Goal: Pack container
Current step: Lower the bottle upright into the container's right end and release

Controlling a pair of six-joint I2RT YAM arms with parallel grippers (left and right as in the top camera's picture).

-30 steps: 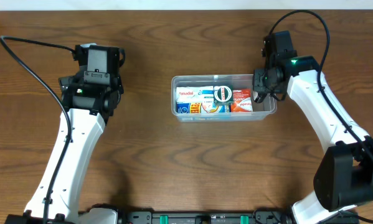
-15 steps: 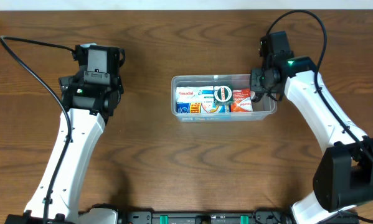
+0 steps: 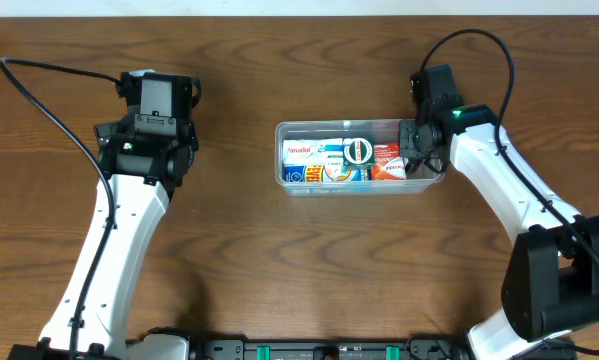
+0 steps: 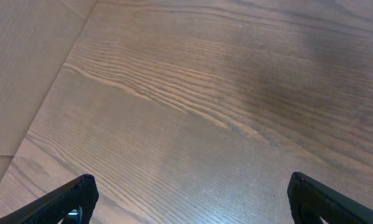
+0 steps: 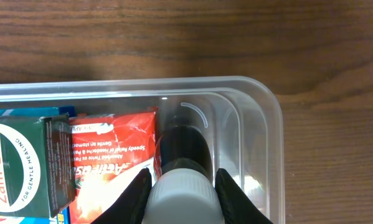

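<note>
The bottle is between the red packet and the container's end and would end inside the container, so it is time for my right gripper to open now.
The clear container (image 3: 360,188) sits mid-table, right of centre, with several small boxes in it. My right gripper (image 5: 182,188) is shut on a dark bottle (image 5: 183,147) with a white ribbed cap, held down inside the container's (image 5: 261,94) right end, beside a red packet (image 5: 115,155). In the overhead view the right gripper (image 3: 416,148) hangs over that end and hides the bottle. My left gripper (image 4: 192,200) is open over bare wood, far left of the container, with nothing between its fingers.
A green Zam-Buk box (image 5: 24,169) lies left of the red packet, and blue and white boxes (image 3: 314,161) fill the container's left half. A black cable (image 3: 49,68) trails across the table's far left. The left arm (image 3: 129,210) stretches along the left side.
My right gripper has shifted slightly left over the container's right end with the bottle still in it. The left arm has not moved.
</note>
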